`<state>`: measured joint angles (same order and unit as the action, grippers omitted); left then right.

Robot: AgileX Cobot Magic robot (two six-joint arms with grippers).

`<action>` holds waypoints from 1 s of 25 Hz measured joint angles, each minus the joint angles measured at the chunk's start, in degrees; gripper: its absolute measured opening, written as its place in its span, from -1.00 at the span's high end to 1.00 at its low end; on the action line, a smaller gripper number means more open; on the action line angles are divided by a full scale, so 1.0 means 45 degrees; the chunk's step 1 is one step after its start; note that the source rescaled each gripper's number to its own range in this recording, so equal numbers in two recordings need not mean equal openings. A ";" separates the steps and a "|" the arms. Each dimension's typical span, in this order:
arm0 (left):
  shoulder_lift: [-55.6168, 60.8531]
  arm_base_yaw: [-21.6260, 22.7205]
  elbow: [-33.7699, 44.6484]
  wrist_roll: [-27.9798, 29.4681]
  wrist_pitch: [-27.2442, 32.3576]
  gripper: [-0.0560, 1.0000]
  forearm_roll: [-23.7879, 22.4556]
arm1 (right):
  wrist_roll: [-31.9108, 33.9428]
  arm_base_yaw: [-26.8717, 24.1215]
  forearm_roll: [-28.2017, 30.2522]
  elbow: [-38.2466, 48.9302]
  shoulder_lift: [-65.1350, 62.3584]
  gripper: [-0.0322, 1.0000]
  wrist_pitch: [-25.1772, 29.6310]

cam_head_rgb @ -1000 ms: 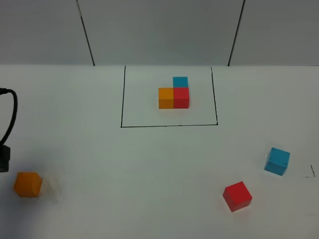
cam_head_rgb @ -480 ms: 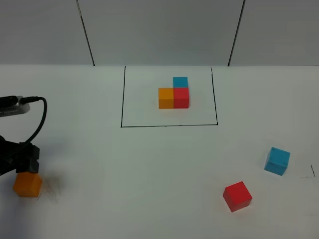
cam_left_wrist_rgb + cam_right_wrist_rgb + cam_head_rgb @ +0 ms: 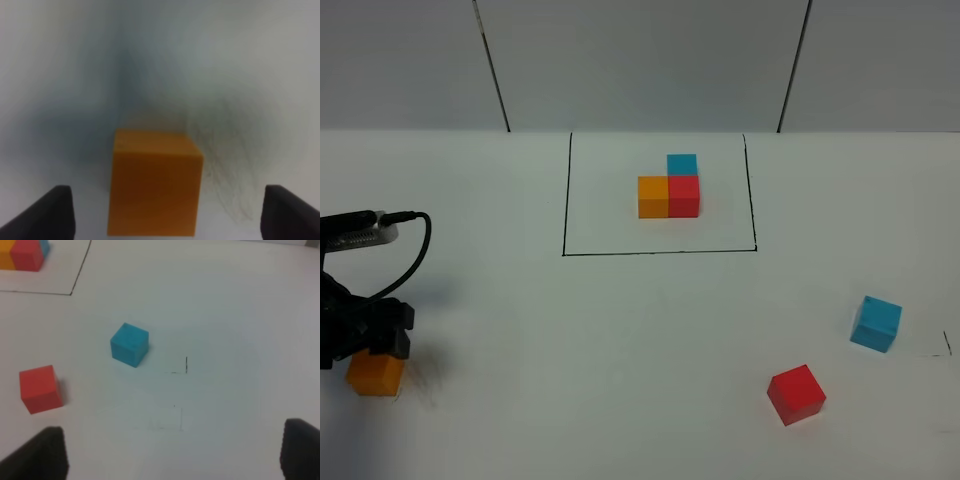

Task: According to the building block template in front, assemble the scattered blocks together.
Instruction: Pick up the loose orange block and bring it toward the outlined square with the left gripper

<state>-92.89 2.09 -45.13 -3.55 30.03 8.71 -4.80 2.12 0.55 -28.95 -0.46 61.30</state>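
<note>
My left gripper should come down before closing on the orange cube (image 3: 375,375), because its fingers end near the cube's upper edge and the cube's front side shows below.
The building block template (image 3: 669,190), an L of orange, red and light blue cubes, sits inside a black outline at the back centre; a corner of it also shows in the right wrist view (image 3: 25,254). Of the scattered blocks, the orange cube (image 3: 375,375) lies at the front left. My left gripper (image 3: 368,348) hovers over it, open. In the left wrist view the orange cube (image 3: 155,182) lies between the two spread fingertips (image 3: 60,212), with gaps on both sides. The red cube (image 3: 796,394) and the blue cube (image 3: 876,323) lie at the front right. My right gripper (image 3: 170,457) is open above bare table, short of the blue cube (image 3: 129,344) and the red cube (image 3: 41,389).
A black cable (image 3: 405,260) loops from the left arm above the orange cube. Small black marks (image 3: 942,350) are drawn on the white table near the right edge. Two dark seams run down the back wall (image 3: 492,65).
The left arm has come in from the left edge and moved right, so its gripper now stands over the orange cube. The cubes have not moved.
</note>
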 joint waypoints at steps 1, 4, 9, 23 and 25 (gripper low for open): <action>-0.0152 0.0000 -0.0005 -0.0002 -0.0061 -0.37 0.0000 | 0.0000 0.0000 0.0000 0.0000 0.0000 -0.48 0.0000; -0.0597 0.0000 -0.0005 -0.0014 -0.0296 -0.37 -0.0038 | 0.0000 0.0000 0.0000 0.0000 0.0000 -0.48 0.0000; -0.1275 0.0000 -0.0005 -0.0014 -0.0675 -0.37 -0.0038 | 0.0000 0.0000 0.0000 0.0000 0.0000 -0.48 0.0000; -0.1897 0.0000 -0.0058 -0.0144 -0.1365 0.84 -0.0106 | 0.0000 0.0000 0.0000 0.0000 0.0000 -0.48 0.0000; -0.1911 -0.0045 -0.0335 -0.0603 -0.1240 0.84 -0.0106 | 0.0000 0.0000 0.0000 0.0000 0.0000 -0.48 0.0000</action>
<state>-101.49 1.89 -46.64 -6.26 24.45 8.23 -4.80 2.12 0.55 -28.95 -0.46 61.30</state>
